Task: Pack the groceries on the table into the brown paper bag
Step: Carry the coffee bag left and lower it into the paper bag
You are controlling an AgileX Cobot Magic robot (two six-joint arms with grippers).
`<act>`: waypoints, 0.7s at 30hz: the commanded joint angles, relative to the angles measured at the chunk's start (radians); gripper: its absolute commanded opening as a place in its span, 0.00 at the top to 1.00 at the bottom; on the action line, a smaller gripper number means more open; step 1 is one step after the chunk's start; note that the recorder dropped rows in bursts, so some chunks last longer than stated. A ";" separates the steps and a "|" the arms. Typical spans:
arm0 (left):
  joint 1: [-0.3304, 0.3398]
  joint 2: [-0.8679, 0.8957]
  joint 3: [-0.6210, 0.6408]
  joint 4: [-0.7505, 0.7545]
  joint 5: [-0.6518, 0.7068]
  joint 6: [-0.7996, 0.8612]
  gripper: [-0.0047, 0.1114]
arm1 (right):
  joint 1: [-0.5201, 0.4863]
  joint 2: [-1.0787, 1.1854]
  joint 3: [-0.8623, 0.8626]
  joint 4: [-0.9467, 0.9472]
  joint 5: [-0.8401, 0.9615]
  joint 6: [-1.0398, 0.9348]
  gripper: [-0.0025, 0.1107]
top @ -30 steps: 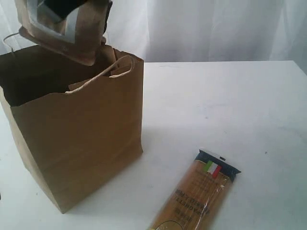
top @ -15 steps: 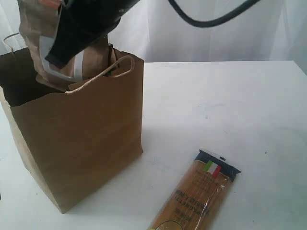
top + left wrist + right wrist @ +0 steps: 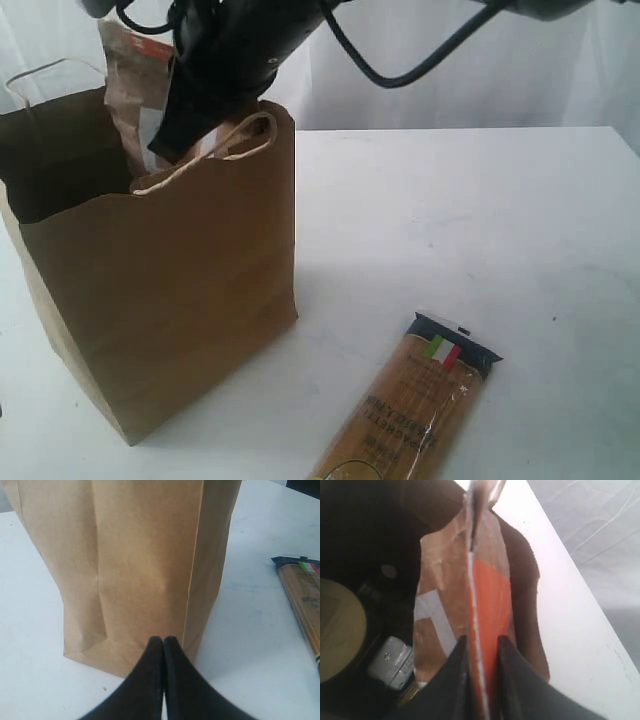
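Note:
The brown pouch's lower edge hangs inside the bag's opening, and the pouch would settle in the bag (image 3: 170, 270). It is now time for my right gripper to release the brown pouch.
The brown paper bag (image 3: 170, 270) stands open on the left of the white table (image 3: 470, 220). My right gripper (image 3: 172, 128) reaches down into its mouth, shut on the brown pouch (image 3: 128, 75), whose top still sticks out above the rim. In the right wrist view the right gripper (image 3: 482, 641) pinches the pouch (image 3: 487, 587) by its orange-edged end. Below it, inside the bag, lie a tan-lidded jar (image 3: 337, 622) and a small pale carton (image 3: 392, 662). The spaghetti packet (image 3: 410, 410) lies on the table at the front right. My left gripper (image 3: 163, 640) is shut and empty, low beside the bag (image 3: 145, 555).
White curtains hang behind the table. The bag's near loop handle (image 3: 215, 155) arches above the rim beside my right arm. The spaghetti packet (image 3: 302, 595) lies apart from the bag, with bare tabletop between them.
My right gripper has come down from above the bag and lowered the pouch partly into its mouth. The pouch has turned from tilted to nearly upright. The spaghetti packet has not moved.

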 commanded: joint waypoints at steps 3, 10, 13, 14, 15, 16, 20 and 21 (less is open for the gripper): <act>0.002 -0.005 0.003 -0.001 -0.004 -0.005 0.96 | -0.011 0.016 -0.012 -0.007 0.053 0.044 0.94; 0.002 -0.005 0.003 -0.001 -0.004 -0.005 0.96 | 0.009 0.003 -0.014 0.026 0.024 0.039 0.75; 0.002 -0.005 0.003 -0.001 -0.004 -0.005 0.96 | 0.032 -0.020 -0.014 0.039 0.018 0.028 0.70; 0.002 -0.005 0.003 -0.001 -0.004 -0.005 0.96 | 0.032 -0.028 -0.014 0.040 0.010 0.028 0.65; 0.002 -0.005 0.003 -0.001 -0.004 -0.005 0.96 | 0.038 -0.035 -0.014 0.040 0.001 0.028 0.55; 0.002 -0.005 0.003 -0.001 -0.004 -0.005 0.96 | 0.038 -0.044 -0.014 0.040 -0.001 0.028 0.51; 0.002 -0.005 0.003 -0.001 -0.004 -0.005 0.96 | 0.038 -0.061 -0.014 0.040 -0.001 0.028 0.48; 0.002 -0.005 0.003 -0.001 -0.004 -0.005 0.96 | 0.038 -0.063 -0.014 0.040 -0.001 0.028 0.48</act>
